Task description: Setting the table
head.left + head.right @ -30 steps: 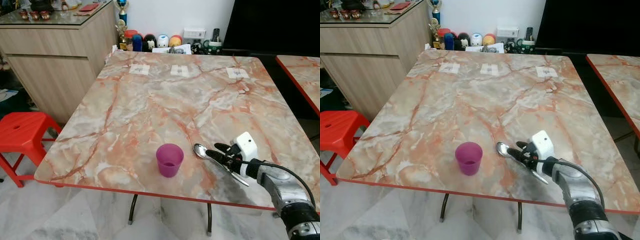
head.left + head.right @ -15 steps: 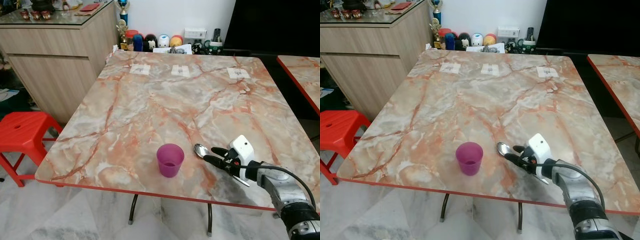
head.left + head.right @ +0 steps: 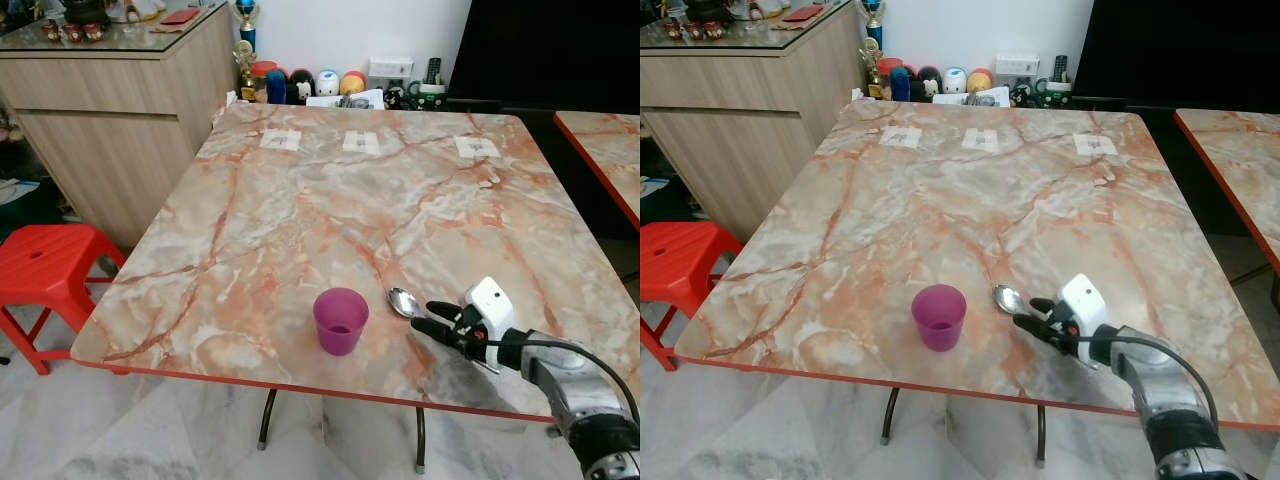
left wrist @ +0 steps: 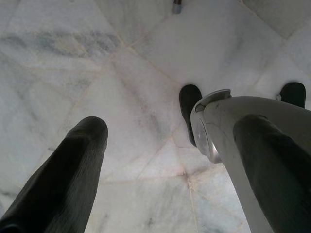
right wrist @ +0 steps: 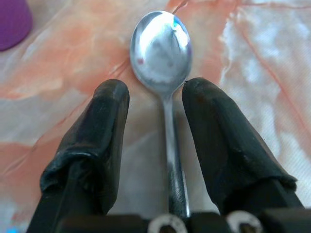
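Note:
My right gripper should grab the silver spoon (image 5: 161, 46) by its slim handle (image 5: 170, 133) next. The spoon's bowl is wider than the gap between my fingers.
A silver spoon (image 3: 403, 301) lies flat on the marble table (image 3: 330, 200) near its front edge, bowl pointing away from me. A purple cup (image 3: 340, 320) stands upright just left of it. My right gripper (image 3: 425, 316) is low over the spoon's handle and open. In the right wrist view its two black fingers (image 5: 109, 111) straddle the spoon (image 5: 161, 46) without touching the handle, which runs between them. My left gripper (image 4: 170, 131) hangs open over the tiled floor.
A red stool (image 3: 45, 265) stands left of the table beside a wooden cabinet (image 3: 110, 90). Jars and small items (image 3: 300, 85) line the wall past the far edge. Three paper labels (image 3: 360, 142) lie near that edge. A second table (image 3: 605, 140) sits at the right.
My right gripper has drawn back a little toward the table's near edge and sunk lower over the handle. The spoon and cup have stayed put.

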